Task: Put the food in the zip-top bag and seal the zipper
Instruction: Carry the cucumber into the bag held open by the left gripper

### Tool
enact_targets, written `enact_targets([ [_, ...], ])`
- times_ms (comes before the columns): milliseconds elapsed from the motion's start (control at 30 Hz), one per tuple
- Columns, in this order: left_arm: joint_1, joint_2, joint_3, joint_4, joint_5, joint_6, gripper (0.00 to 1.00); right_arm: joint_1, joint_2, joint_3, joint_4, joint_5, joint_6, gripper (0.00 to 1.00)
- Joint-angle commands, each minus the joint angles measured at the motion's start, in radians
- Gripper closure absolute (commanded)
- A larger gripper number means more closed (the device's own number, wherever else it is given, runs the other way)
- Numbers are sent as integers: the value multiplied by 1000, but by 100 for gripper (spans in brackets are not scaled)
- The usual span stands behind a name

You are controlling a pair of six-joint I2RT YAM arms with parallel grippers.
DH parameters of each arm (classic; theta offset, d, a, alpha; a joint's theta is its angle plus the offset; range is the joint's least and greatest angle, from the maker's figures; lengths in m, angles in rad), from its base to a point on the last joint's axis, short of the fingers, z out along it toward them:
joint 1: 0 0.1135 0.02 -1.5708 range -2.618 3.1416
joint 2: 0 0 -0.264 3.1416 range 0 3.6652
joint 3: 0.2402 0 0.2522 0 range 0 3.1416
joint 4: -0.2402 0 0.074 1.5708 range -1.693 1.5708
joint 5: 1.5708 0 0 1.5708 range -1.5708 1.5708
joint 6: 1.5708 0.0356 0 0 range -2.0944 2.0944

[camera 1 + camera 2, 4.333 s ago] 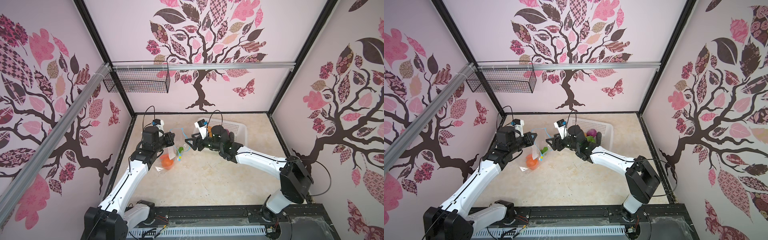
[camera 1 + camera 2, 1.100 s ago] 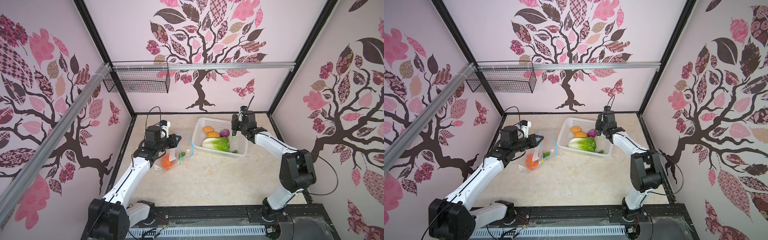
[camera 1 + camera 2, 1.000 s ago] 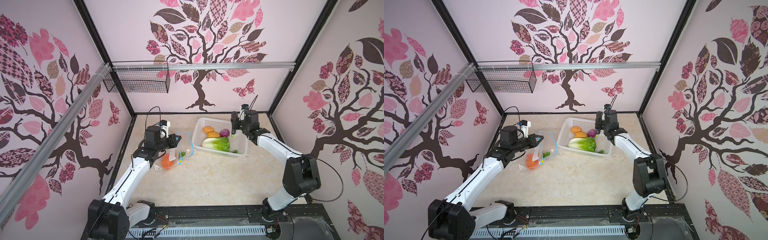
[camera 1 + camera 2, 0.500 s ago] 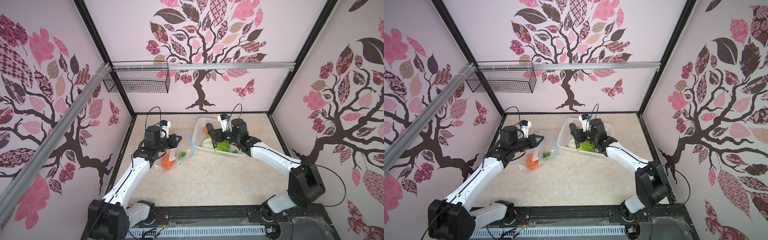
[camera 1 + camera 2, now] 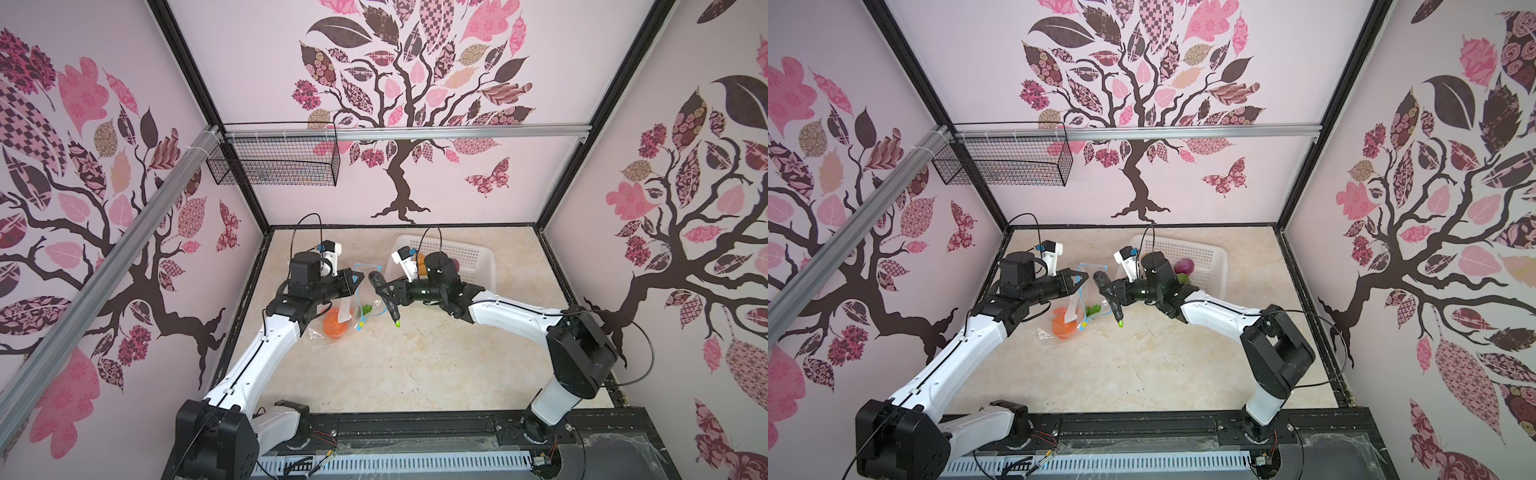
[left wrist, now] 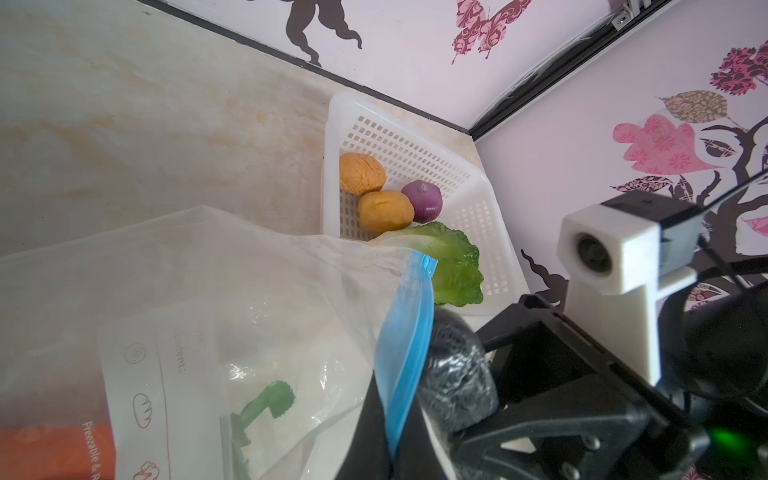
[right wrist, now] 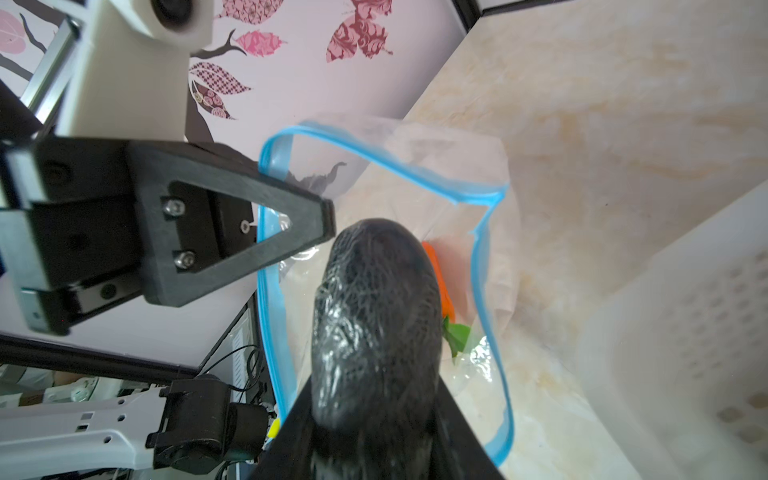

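The dark eggplant's green stem end hangs outside the open bag's opening, so it is too early to open my right gripper. The eggplant would fall short of the bag now, so I should lower my right gripper about 5 cm and move it about 3 cm outward first, then let go.
The clear zip-top bag hangs open left of centre, and my left gripper is shut on its mouth edge, on the light blue zipper. An orange pumpkin and a carrot with a green top lie inside it. My right gripper is shut on the dark eggplant, which sits right at the bag's mouth, tilted with its green stem down. The zipper's yellow slider is at one end. Two potatoes, a purple onion and a cabbage lie in the white basket.
The white perforated basket stands at the back right, just behind my right wrist. A black wire basket hangs on the back wall rail, high at the left. Bare marble tabletop spreads in front of both grippers.
My right arm has swung left from the white basket to the bag's mouth, with the eggplant in its gripper. The left gripper and the bag have stayed put.
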Motion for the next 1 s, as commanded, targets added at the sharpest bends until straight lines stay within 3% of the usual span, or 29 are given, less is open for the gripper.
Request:
enact_targets([
  [0, -6, -22, 32, 13, 20, 2, 100, 0, 50, 55, 44, -16, 57, 76],
  [200, -29, -21, 31, 16, 25, -5, 100, 0, 116, 109, 73, 133, 192, 75],
  [400, -75, -14, 28, 16, 17, -15, 100, 0, 198, 190, 113, 187, 324, 76],
  [667, -110, 0, 10, 52, 28, -54, 100, 6, 229, 148, 212, 304, 458, 76],
  [967, -77, -22, 5, 52, 0, -57, 100, 101, 228, 91, 249, 436, 410, 74],
])
